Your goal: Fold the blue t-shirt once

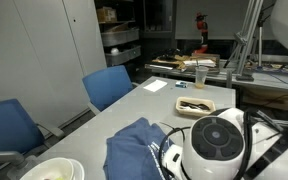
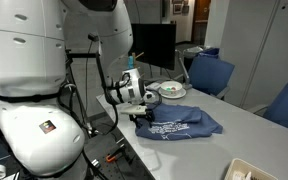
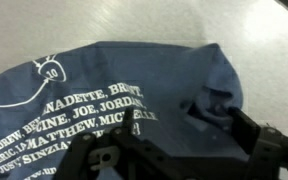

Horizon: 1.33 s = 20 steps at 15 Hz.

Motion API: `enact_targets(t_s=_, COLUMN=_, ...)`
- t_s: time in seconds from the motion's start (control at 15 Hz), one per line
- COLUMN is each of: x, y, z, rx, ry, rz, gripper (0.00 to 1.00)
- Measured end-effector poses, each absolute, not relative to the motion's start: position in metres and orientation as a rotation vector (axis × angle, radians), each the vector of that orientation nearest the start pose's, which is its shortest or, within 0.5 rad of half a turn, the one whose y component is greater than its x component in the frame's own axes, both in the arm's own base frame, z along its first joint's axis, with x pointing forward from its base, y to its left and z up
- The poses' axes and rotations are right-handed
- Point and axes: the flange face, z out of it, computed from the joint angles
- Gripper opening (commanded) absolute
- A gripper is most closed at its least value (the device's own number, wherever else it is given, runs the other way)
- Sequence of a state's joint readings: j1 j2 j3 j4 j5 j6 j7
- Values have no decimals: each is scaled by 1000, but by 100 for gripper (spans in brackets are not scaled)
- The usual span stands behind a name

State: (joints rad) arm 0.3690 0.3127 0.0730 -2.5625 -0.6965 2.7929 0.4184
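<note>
My gripper should fold over the edge of the blue t-shirt nearest the robot base, so next it needs to grab the t-shirt by the small raised fold (image 3: 196, 92) at that edge.
The blue t-shirt (image 2: 180, 125) lies rumpled on the grey table (image 2: 254, 140), its white lettering facing up. It also shows in an exterior view (image 1: 134, 148) and fills the wrist view (image 3: 104, 90). My gripper (image 2: 136, 113) is low over the shirt's edge nearest the robot base. In the wrist view the gripper (image 3: 174, 150) has its two dark fingers spread wide apart, with shirt cloth and a small raised fold between them. The fingers do not look closed on the cloth.
A white bowl (image 1: 52, 170) sits near the shirt; it also shows in an exterior view (image 2: 172, 90). A tray with cutlery (image 1: 196, 105) and a cup (image 1: 200, 77) stand farther along the table. Blue chairs (image 1: 109, 86) line one side. The robot base (image 1: 219, 142) is close by.
</note>
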Motion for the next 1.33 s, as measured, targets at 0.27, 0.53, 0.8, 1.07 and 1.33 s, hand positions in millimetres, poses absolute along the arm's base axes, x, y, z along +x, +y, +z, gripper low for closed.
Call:
enact_targets(t_s=0.27, x=376, y=205, z=129, rx=-3165, ry=-1071, rz=14, gripper=62)
enact_targets(t_s=0.53, x=367, y=222, z=124, rx=-3144, ry=-1051, rz=36, gripper=34)
enact_targets(t_s=0.8, x=359, y=241, z=131, rx=-3120, ry=-1010, rz=32, gripper=2)
enact_targets(t_s=1.07, x=355, y=251, z=141, rx=-3037, ry=-949, rz=109, gripper=4)
enact_targets(t_s=1.33, x=370, y=237, z=159, rx=-2895, ry=-843, rz=211, gripper=4)
